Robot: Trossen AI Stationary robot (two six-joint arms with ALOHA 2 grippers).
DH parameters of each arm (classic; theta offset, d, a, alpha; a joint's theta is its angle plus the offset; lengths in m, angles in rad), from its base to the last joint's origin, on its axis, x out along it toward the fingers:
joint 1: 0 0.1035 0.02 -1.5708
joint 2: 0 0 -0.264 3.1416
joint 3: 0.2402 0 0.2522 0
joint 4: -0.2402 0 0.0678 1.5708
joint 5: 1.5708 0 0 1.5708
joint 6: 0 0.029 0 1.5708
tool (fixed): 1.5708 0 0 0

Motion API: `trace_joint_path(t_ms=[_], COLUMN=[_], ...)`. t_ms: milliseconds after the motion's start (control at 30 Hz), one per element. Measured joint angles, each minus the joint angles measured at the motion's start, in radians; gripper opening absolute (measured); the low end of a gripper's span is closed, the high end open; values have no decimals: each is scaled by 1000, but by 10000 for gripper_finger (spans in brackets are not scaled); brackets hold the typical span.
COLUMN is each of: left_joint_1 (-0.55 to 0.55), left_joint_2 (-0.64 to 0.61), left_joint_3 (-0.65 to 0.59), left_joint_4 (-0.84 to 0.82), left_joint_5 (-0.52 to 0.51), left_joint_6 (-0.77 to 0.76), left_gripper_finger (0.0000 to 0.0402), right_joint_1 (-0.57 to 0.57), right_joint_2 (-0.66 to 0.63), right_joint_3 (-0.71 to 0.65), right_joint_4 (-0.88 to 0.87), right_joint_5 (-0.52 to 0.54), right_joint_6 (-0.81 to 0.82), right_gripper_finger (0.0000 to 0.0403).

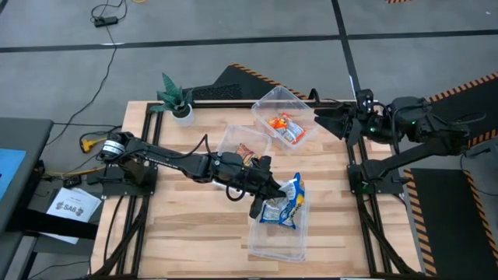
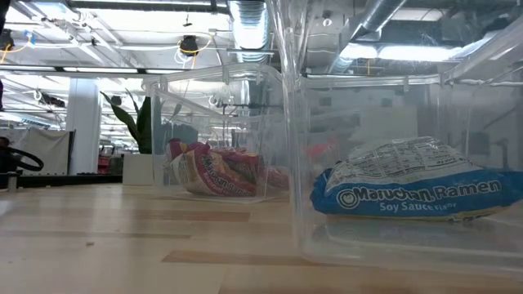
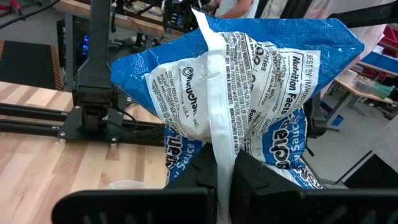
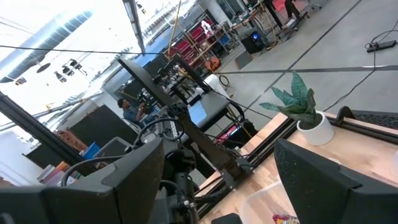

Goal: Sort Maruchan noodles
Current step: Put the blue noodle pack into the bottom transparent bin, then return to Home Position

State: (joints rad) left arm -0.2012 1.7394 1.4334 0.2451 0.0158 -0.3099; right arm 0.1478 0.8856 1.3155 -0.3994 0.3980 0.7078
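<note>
The blue-and-white packet's lower end hangs over the opening between the near tub's side rims, so it is time for my left gripper to release the packet.
My left gripper (image 1: 262, 204) reaches from the table's left over the near clear tub (image 1: 274, 247) and is shut on a blue-and-white Maruchan packet (image 1: 289, 198). In the left wrist view that packet (image 3: 249, 81) fills the picture beyond my fingers. A second blue-and-white packet (image 2: 417, 192) lies flat on the near tub's floor. Dark red-and-yellow packets (image 2: 214, 170) lie in the middle tub (image 1: 233, 138). Orange-and-white packets (image 1: 285, 128) lie in the far tub (image 1: 299, 105). My right gripper (image 1: 323, 118) waits open at the table's far right edge. My left gripper pinches the packet's white back seam (image 3: 219, 155) between its two fingers (image 3: 261, 171), near the packet's middle. It comes slanting down from the table's far left. The packet stands up beyond the fingers, above the near tub; whether its lower end touches the tub is hidden.
A small potted plant (image 1: 177, 99) stands at the table's far left corner. The three clear tubs run in a bent row from the far side to the near side, with the middle one set further left. Bare wood (image 1: 187, 225) lies on the near left. A metal frame (image 1: 366, 179) edges the right side.
</note>
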Motion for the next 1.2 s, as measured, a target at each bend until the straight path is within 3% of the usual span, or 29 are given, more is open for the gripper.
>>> trace_joint_path(t_ms=[467,967,1067,1200], left_joint_1=[0,2,20,76], left_joint_2=[0,-2,-13,-91], left_joint_3=[0,2,43,133], left_joint_4=[0,11,-55,-304], left_joint_5=[0,-3,29,54], left_joint_6=[13,10,28,85], left_gripper_finger=[11,188,216,232], right_joint_1=[0,0,0,0], right_joint_2=[0,0,0,0], right_joint_3=[0,0,0,0], right_joint_4=[-1,-7,-6,-8], right_joint_5=[-3,-4,-4,-4], right_joint_6=[-1,-1,-1,-1], right_gripper_finger=[327,327,327,327])
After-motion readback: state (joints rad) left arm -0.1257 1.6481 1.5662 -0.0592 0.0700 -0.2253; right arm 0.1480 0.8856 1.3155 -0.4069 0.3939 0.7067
